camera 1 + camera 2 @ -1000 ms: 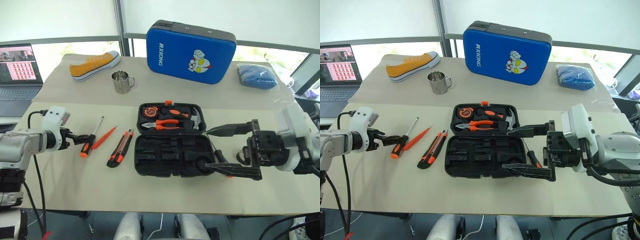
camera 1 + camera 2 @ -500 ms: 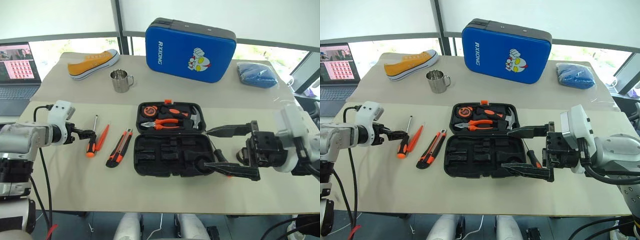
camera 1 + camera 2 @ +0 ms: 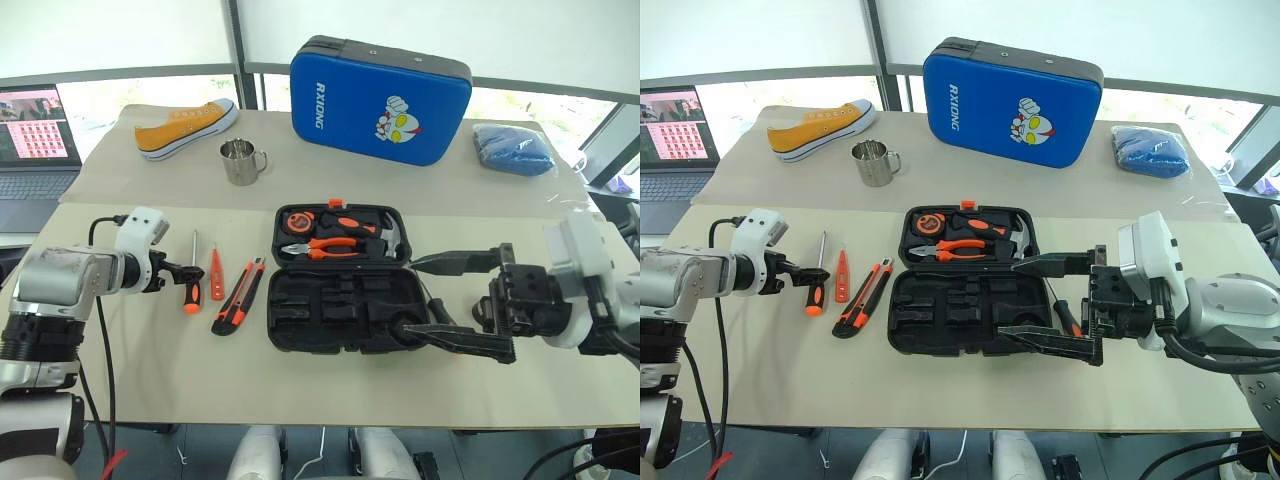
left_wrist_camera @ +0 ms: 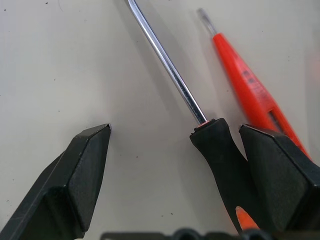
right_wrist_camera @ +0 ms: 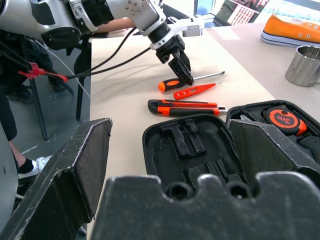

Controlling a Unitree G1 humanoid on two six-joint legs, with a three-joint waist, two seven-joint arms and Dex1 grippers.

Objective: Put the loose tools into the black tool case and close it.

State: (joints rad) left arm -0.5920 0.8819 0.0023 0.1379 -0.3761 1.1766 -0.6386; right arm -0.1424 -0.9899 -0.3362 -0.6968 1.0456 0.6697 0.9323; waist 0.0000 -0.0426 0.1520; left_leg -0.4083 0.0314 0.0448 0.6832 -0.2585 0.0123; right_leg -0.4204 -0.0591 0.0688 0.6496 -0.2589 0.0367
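Observation:
My left gripper grabs the black handle's front part (image 3: 193, 290) next, to balance the screwdriver. The screwdriver's long thin shaft (image 3: 195, 256) reaches far out from its thick end.
The black tool case (image 3: 340, 318) lies open at mid-table; pliers and a hammer sit in its far half, and the near half's slots are empty. To its left lie an orange-black utility knife (image 3: 238, 297), a slim orange tester screwdriver (image 3: 216, 274) and an orange-and-black-handled screwdriver (image 3: 190, 290). My left gripper (image 4: 175, 131) is open and straddles that screwdriver's handle (image 4: 222, 160), which rests against one finger. Another screwdriver (image 3: 1067, 318) lies just right of the case, below my right gripper (image 3: 455, 302), which hangs open and level.
Along the back stand a blue zip case (image 3: 380, 100), a steel mug (image 3: 242, 162), a yellow shoe (image 3: 187, 128) and a blue cloth bundle (image 3: 513, 150). A laptop (image 3: 38, 140) sits at far left. Bare tabletop runs in front of the case.
My left gripper has moved right onto the screwdriver's handle. The screwdriver and the tester have swung from slanted to pointing straight away and shifted toward the knife. The right gripper has kept still.

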